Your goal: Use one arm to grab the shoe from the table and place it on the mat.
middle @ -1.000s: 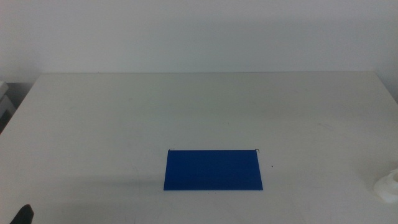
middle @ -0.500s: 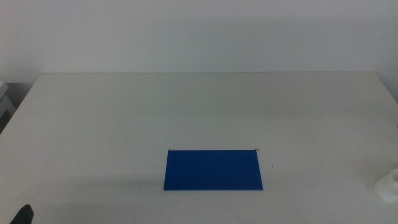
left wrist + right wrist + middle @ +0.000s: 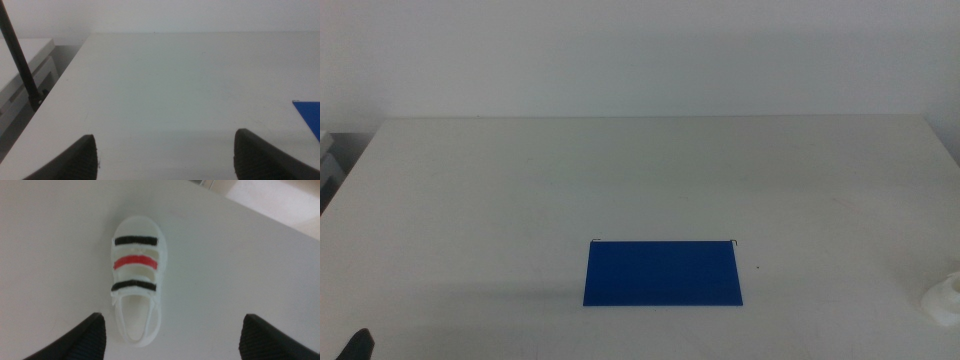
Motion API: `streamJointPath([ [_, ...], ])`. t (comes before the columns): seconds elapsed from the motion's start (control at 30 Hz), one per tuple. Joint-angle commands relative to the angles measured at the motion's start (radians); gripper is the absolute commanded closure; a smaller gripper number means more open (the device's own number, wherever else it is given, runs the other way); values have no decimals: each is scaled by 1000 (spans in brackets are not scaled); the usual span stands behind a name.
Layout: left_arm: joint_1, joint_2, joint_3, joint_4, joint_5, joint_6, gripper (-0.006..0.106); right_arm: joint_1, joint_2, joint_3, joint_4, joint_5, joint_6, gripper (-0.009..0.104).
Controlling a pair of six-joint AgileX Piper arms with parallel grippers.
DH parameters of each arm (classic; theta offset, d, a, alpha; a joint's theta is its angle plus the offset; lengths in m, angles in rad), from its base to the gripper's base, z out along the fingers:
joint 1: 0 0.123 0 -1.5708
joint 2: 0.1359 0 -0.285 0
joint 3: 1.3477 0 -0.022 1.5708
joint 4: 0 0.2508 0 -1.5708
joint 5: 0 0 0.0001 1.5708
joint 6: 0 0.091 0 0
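Note:
I should grab the shoe next with my right gripper by its middle, at the black strap (image 3: 134, 286) beside the shoe's opening, because the shoe is long from toe (image 3: 136, 226) to heel.
The dark blue mat (image 3: 663, 273) lies flat on the off-white table (image 3: 640, 180), toward its front middle; its corner (image 3: 309, 114) also shows in the left wrist view. A small white shoe (image 3: 135, 279) with black, red and black straps lies on the table under my right gripper (image 3: 172, 335), whose jaws are open and spread wide to either side of the shoe's heel end. In the middle view only a white bit of the shoe (image 3: 946, 297) shows at the right edge. My left gripper (image 3: 165, 157) waits open at the table's front left.
A black pole (image 3: 20, 55) and a pale cabinet (image 3: 22, 75) stand beyond the table's left edge. The table's right edge (image 3: 260, 215) runs close behind the shoe.

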Motion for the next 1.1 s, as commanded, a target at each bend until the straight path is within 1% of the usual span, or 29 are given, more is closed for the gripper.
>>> streamJointPath([
  [0.0, -4, -13, 7, -8, -80, -5, 7, -5, -29, -32, -56, 0, 21, 4],
  [0.13, -4, -13, 7, -8, -80, -5, 7, -5, -12, -32, -47, 17, 182, 8],
  [0.2, -4, -13, 7, -8, -80, -5, 7, -5, 5, -32, -36, 13, 205, 9],
  [0.3, -4, -13, 7, -8, -80, -5, 7, -19, 38, -32, -9, 1, 203, 11],
  [0.37, -4, -13, 7, -8, -80, -5, 7, -43, 61, -32, 30, -13, 189, 13],
  [0.47, -4, -13, 7, -8, -80, -5, 7, -77, 89, -32, 77, -62, 124, 15],
  [0.53, -4, -13, 7, -8, -80, -5, 7, -95, 101, -32, 81, -96, 94, 17],
  [0.67, -4, -13, 7, -8, -80, -5, 7, -122, 125, -32, 82, -133, 95, 19],
  [0.8, -4, -13, 7, -8, -80, -5, 7, -124, 161, -32, 85, -175, 93, 21],
  [0.9, -4, -13, 7, -8, -80, -5, 7, -124, 197, -32, 99, -205, 74, 21],
  [1.07, -4, -13, 7, -8, -80, -5, 7, -124, 251, -32, 100, -215, 61, 22],
])
